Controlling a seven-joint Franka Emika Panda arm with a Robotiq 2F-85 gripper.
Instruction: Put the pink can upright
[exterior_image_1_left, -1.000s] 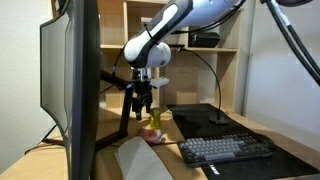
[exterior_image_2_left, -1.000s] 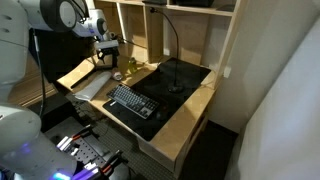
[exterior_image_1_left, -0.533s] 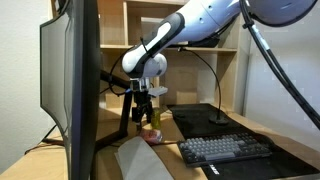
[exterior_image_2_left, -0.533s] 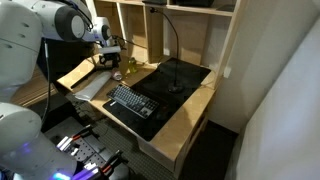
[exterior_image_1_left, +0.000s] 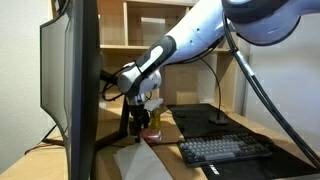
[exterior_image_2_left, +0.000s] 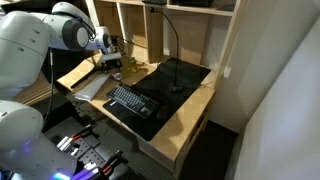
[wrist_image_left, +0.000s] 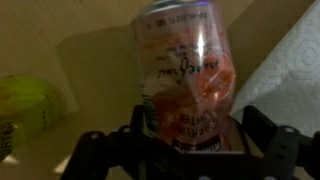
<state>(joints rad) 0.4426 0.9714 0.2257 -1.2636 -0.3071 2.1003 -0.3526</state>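
Note:
Both fingers reach past the can's near rim, on either side of its printed lower side (wrist_image_left: 193, 118), so my gripper should close on the pink can (wrist_image_left: 185, 75) now.
The pink can (wrist_image_left: 185, 75) lies on its side on the wooden desk, its length running away from the wrist camera and its far end up in the picture. My gripper (wrist_image_left: 188, 150) is open, with a dark finger (wrist_image_left: 92, 152) on one side of the can's near end and another on the opposite side; I see no pinch on it. In an exterior view the gripper (exterior_image_1_left: 138, 122) hangs low over the desk behind the monitor, and the can is visible beside it. From the high exterior view the gripper (exterior_image_2_left: 113, 70) sits at the desk's far left corner.
A yellow-green item (wrist_image_left: 25, 110) lies close beside the can and a white paper towel (wrist_image_left: 290, 50) on its other side. A monitor (exterior_image_1_left: 70, 90) stands in front; a keyboard (exterior_image_1_left: 225, 150) and black mat (exterior_image_1_left: 205, 120) fill the desk. Shelves rise behind.
The arm has dropped lower and reached further toward the desk, bringing the open gripper down around the can. The jaws stayed open.

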